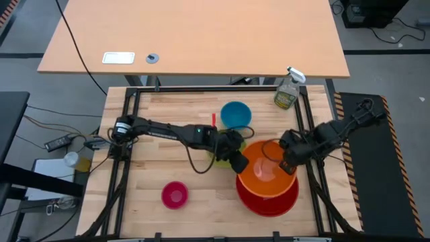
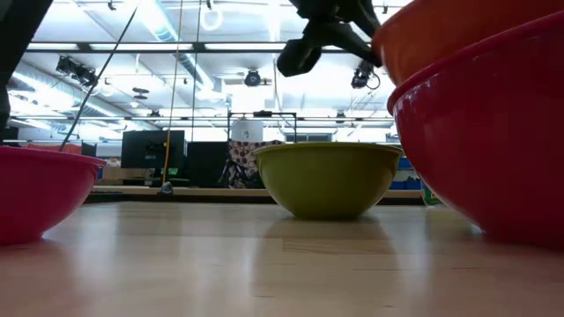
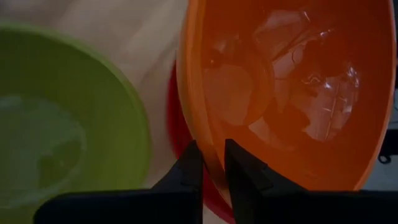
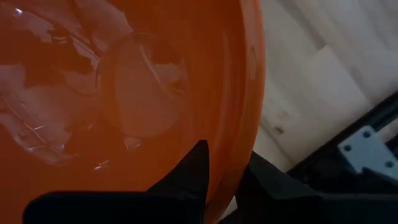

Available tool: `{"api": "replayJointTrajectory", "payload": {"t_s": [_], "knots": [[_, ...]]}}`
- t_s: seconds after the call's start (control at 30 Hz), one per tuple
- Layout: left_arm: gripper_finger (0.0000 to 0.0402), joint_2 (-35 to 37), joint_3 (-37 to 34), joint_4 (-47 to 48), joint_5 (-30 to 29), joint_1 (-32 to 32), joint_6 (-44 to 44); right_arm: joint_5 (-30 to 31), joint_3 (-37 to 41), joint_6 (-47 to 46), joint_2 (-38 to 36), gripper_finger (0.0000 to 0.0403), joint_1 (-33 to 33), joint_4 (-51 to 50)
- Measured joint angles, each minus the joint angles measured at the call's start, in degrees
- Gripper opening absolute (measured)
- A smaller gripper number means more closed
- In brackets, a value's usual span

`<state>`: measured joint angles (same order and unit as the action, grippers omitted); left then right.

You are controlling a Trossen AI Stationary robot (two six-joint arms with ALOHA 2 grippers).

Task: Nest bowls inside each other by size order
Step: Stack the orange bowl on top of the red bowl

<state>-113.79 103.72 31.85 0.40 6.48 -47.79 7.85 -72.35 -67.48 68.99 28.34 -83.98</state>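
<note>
The orange bowl [image 1: 267, 168] hangs above and off to one side of the red bowl's rim, so I should lower it about 5 cm and move it about 5 cm across, toward the middle of the red bowl, before opening my left gripper.
Both grippers are shut on the orange bowl [image 1: 267, 168], which sits over the red bowl [image 1: 269, 198] at the table's near right. My left gripper [image 1: 236, 161] is at its left rim and my right gripper [image 1: 289, 165] at its right rim. The green bowl [image 1: 216, 156] stands on its base just left of them, partly under the left arm. The blue bowl [image 1: 235, 114] stands farther back, and the pink bowl [image 1: 175, 195] at the near left. In the low view the orange bowl [image 2: 458, 31] shows above the red bowl [image 2: 493, 132]. My left gripper [image 3: 212, 152] pinches the orange bowl's left rim [image 3: 211, 168], one finger [image 3: 239, 177] inside the bowl and one [image 3: 189, 171] outside, coming from above. My right gripper [image 4: 227, 158] pinches the opposite right rim [image 4: 239, 155], one finger [image 4: 196, 171] inside and one [image 4: 264, 183] outside, from above. The bowl is mouth up over the red bowl; whether it rests in it, I cannot tell.
A clear spray bottle [image 1: 287, 91] stands at the far right corner. Bare wood lies between the pink bowl and the red bowl, and along the table's far left. The metal frame [image 1: 127, 114] borders the table.
</note>
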Motion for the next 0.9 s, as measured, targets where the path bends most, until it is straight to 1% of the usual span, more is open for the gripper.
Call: {"api": "replayJointTrajectory", "payload": {"t_s": [0.33, 0.53, 0.77, 0.9], "knots": [[0.0042, -1.0, -0.2, 0.7, 0.7, 3.8, -2.6, 1.1, 6.5, -3.7, 1.5, 0.0073, 9.1, 10.2], [0.0042, -3.8, -0.2, -3.4, 1.0, 4.6, -2.3, -1.1, 10.5, -6.5, 2.6, 0.0093, 12.7, 13.9], [0.0041, -6.9, -0.1, -6.5, 0.7, 4.6, 1.3, -1.4, 15.7, -12.2, 3.0, 0.0098, 16.2, 17.8], [0.0041, -7.1, -0.1, -6.8, 0.5, 4.6, 3.4, -1.1, 19.4, -13.9, 3.0, 0.0098, 16.6, 21.4]]}}
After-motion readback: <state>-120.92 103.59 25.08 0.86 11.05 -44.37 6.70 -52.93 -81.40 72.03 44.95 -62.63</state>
